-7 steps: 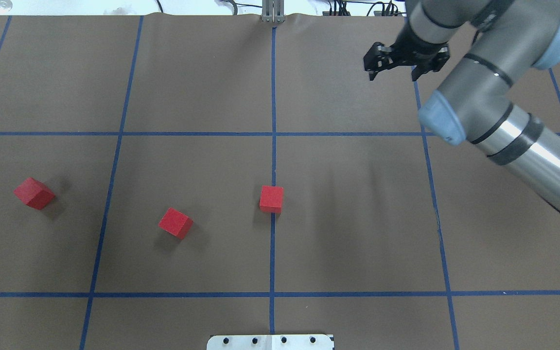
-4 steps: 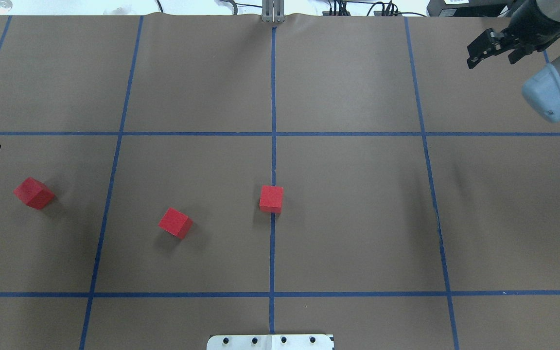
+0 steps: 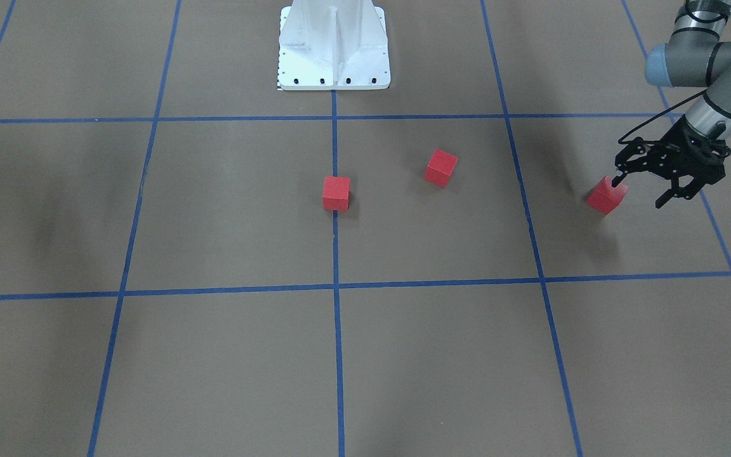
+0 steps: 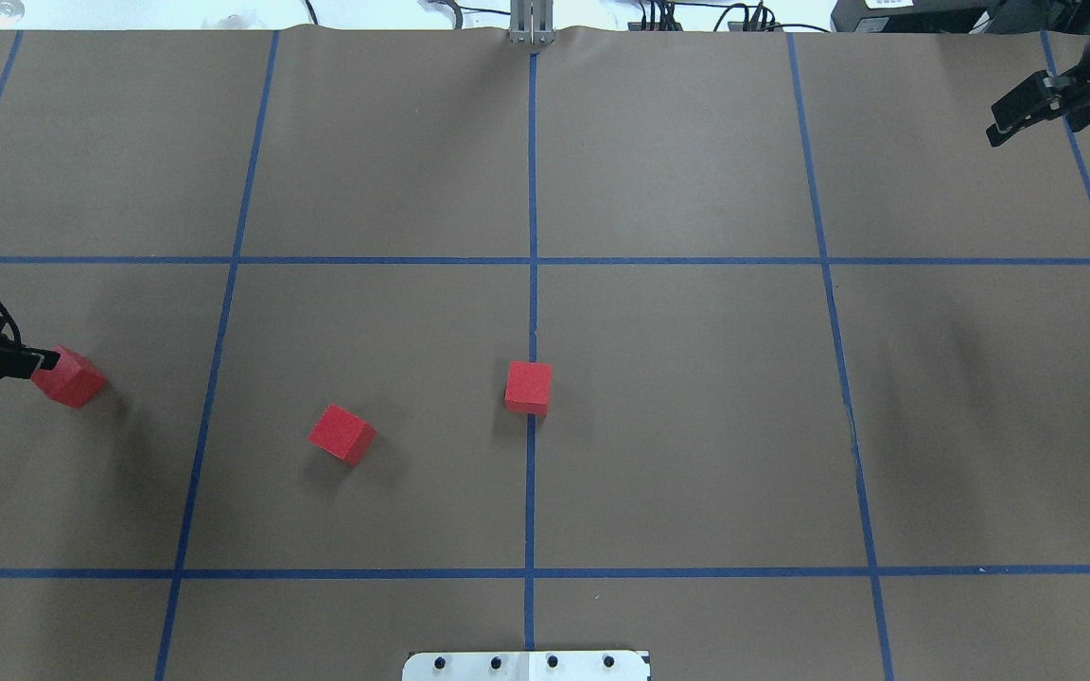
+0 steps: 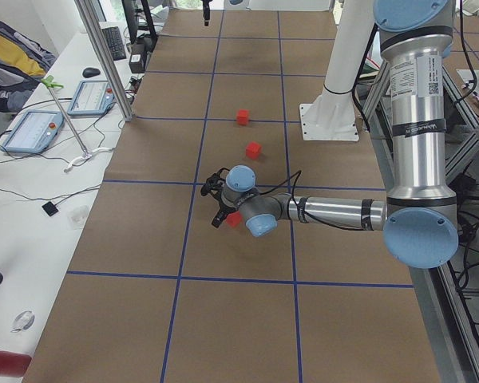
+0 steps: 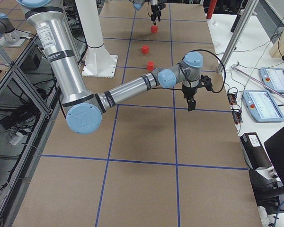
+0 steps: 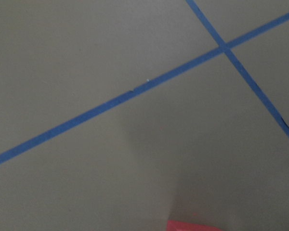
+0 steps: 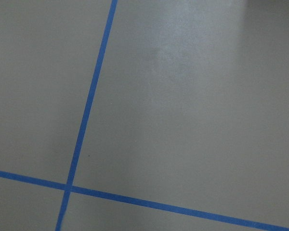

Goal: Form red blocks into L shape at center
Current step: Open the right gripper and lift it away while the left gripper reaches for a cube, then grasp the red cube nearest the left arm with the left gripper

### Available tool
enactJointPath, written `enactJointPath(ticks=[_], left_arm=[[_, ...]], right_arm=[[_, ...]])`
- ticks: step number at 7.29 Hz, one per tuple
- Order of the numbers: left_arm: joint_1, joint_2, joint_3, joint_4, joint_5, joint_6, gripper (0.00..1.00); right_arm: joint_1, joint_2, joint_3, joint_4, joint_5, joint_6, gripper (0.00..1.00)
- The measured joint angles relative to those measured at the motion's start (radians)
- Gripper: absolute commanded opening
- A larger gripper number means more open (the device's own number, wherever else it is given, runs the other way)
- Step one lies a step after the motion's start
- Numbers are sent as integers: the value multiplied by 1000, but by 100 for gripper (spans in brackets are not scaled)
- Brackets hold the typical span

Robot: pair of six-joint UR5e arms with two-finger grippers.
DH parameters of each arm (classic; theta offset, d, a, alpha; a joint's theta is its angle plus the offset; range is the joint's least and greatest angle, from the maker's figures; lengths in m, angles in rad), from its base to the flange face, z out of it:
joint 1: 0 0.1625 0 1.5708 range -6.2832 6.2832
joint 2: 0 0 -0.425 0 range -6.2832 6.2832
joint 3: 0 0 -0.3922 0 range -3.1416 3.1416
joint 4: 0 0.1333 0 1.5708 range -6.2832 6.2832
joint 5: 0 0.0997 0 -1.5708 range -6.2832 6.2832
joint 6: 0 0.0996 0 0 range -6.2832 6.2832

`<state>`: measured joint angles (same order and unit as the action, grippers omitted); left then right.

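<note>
I should continue the L shape at the center next, so my left gripper should grab the third red block by its opposite sides.
Three red blocks lie apart on the brown paper. One block (image 4: 529, 387) sits on the centre line, also in the front view (image 3: 335, 193). One block (image 4: 342, 434) lies left of it (image 3: 440, 167). The third block (image 4: 72, 380) lies far left (image 3: 605, 195). My left gripper (image 3: 638, 192) is open and empty, just outboard of the third block, one fingertip (image 4: 42, 359) overlapping its edge. The left wrist view shows only a red strip (image 7: 192, 225) at its bottom edge. My right gripper (image 4: 1037, 118) is open and empty at the far right.
Blue tape lines (image 4: 531, 284) divide the paper into large squares. The white robot base plate (image 3: 334, 47) stands at the table's near middle (image 4: 526, 665). A side desk with tablets (image 5: 32, 132) runs along the far edge. The right wrist view shows only paper and tape (image 8: 86, 115).
My right arm has swung away from above the table's right half to the far right corner. My left gripper has come in from the left edge up to the far-left block. The blocks have not moved.
</note>
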<state>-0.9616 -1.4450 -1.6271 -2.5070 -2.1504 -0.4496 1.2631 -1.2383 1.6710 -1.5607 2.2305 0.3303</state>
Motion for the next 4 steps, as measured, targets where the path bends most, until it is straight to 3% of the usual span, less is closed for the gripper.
enactJointPath(ticks=[4], left_arm=[[55,-54,4,156,-71,39,99]], right_arm=[[0,-4,0,1,-9,-1,99]])
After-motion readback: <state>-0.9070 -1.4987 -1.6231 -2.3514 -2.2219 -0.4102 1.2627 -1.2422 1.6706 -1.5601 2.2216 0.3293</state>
